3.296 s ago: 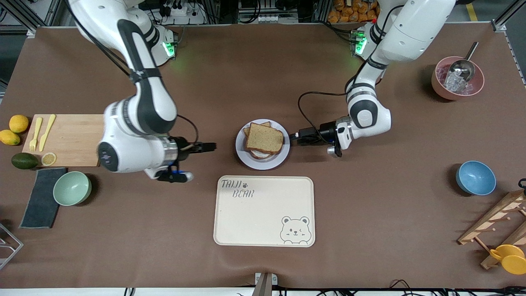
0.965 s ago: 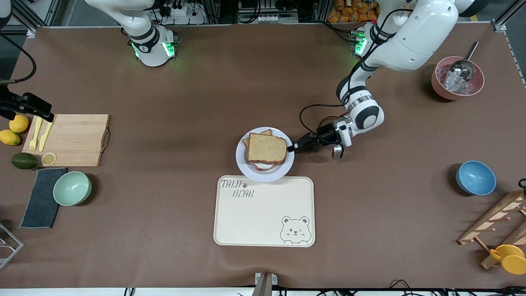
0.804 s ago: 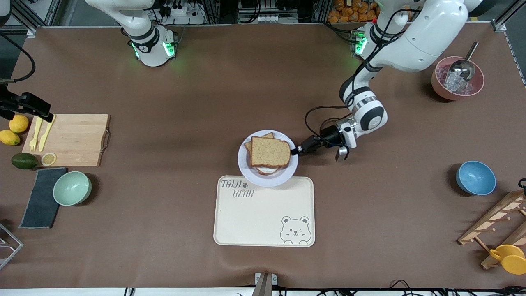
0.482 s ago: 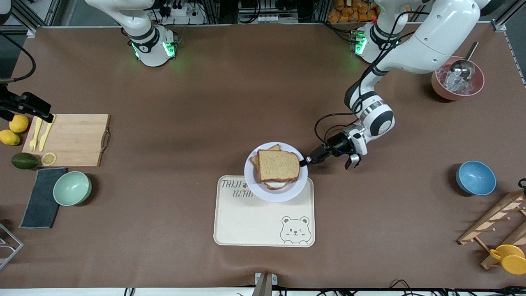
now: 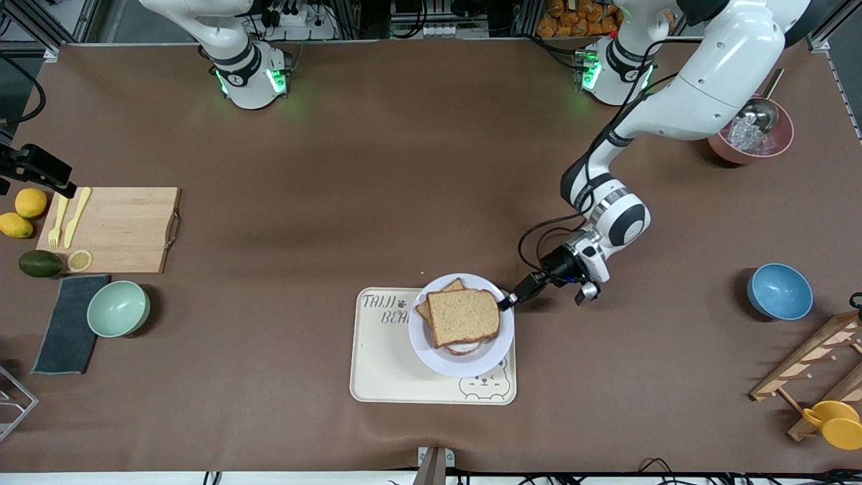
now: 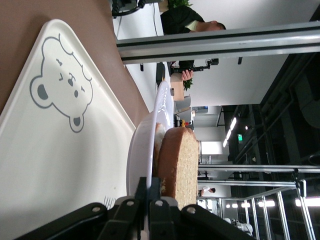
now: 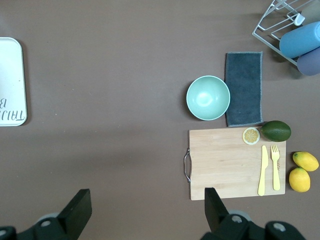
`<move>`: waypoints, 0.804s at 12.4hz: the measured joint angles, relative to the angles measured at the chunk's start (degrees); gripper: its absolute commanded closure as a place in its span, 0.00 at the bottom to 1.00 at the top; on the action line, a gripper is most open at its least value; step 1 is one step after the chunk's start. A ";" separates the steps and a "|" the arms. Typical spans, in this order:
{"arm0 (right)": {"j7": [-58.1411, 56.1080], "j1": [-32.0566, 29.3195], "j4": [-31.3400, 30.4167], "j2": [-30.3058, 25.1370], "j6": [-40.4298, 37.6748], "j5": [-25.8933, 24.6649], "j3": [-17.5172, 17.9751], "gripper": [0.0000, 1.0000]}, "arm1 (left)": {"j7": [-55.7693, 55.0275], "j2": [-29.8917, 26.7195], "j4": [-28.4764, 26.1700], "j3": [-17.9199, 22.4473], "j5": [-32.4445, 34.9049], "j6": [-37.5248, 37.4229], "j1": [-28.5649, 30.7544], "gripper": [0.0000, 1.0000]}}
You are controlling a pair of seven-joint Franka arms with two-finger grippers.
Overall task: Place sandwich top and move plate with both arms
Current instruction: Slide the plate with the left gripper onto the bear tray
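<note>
The plate's bottom is still above the cream tray, with the plate's rim overhanging one edge of the tray, so the plate comes down before my left gripper releases it.
The sandwich top [image 5: 465, 315], a plain brown slice, lies on the stacked sandwich on the plate [image 5: 431, 356]. The plate is over the cream bear tray [image 5: 377, 364], at the tray's end toward the left arm, and covers the top of the bear print. My left gripper [image 5: 506, 301] is shut on the plate's rim [image 6: 148, 150] beside the bread [image 6: 181, 160]; its jaws [image 6: 154, 192] pinch the thin edge. The plate does not rest on the tray [image 6: 55, 150] but is held up above it. My right gripper [image 5: 37, 168] waits open [image 7: 146, 205], high over the table at the right arm's end.
A cutting board [image 5: 114, 229] with yellow cutlery, lemons [image 5: 30, 202], an avocado, a mint bowl [image 5: 118, 308] and a grey cloth sit at the right arm's end. A blue bowl [image 5: 779, 291], a pink bowl with scoop [image 5: 749, 131] and a wooden rack [image 5: 815, 367] stand at the left arm's end.
The left gripper has carried the plate with the sandwich toward the front camera, from the bare table to over the tray. The right arm drew away earlier and now holds still.
</note>
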 measured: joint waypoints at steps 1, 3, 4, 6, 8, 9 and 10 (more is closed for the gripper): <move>0.00 0.01 0.00 0.00 -0.02 0.00 0.05 0.00 | -0.59 1.22 2.22 -0.01 -0.46 1.51 -0.99 1.00; 0.00 0.21 0.00 0.00 -0.05 0.00 -0.06 0.00 | -0.82 3.86 5.86 -0.02 -2.00 3.44 -3.36 1.00; 0.01 0.70 0.00 0.00 -0.07 0.01 -0.51 0.00 | -0.82 5.28 7.35 0.00 -2.72 4.12 -4.58 1.00; 0.03 1.52 0.01 0.00 -0.07 0.26 -1.44 0.00 | -0.82 7.73 10.00 0.69 -3.20 5.23 -6.77 1.00; 0.03 1.57 0.01 0.00 -0.07 1.49 -1.89 0.00 | -0.80 9.19 11.14 1.98 -3.21 5.47 -7.82 1.00; 0.03 1.57 0.01 0.00 -0.07 1.90 -2.11 0.00 | -0.79 9.74 11.70 2.65 -3.21 5.47 -8.14 1.00; 0.03 1.57 0.01 0.00 -0.07 2.15 -2.24 0.00 | -0.77 10.22 12.38 3.29 -3.21 5.47 -8.56 0.85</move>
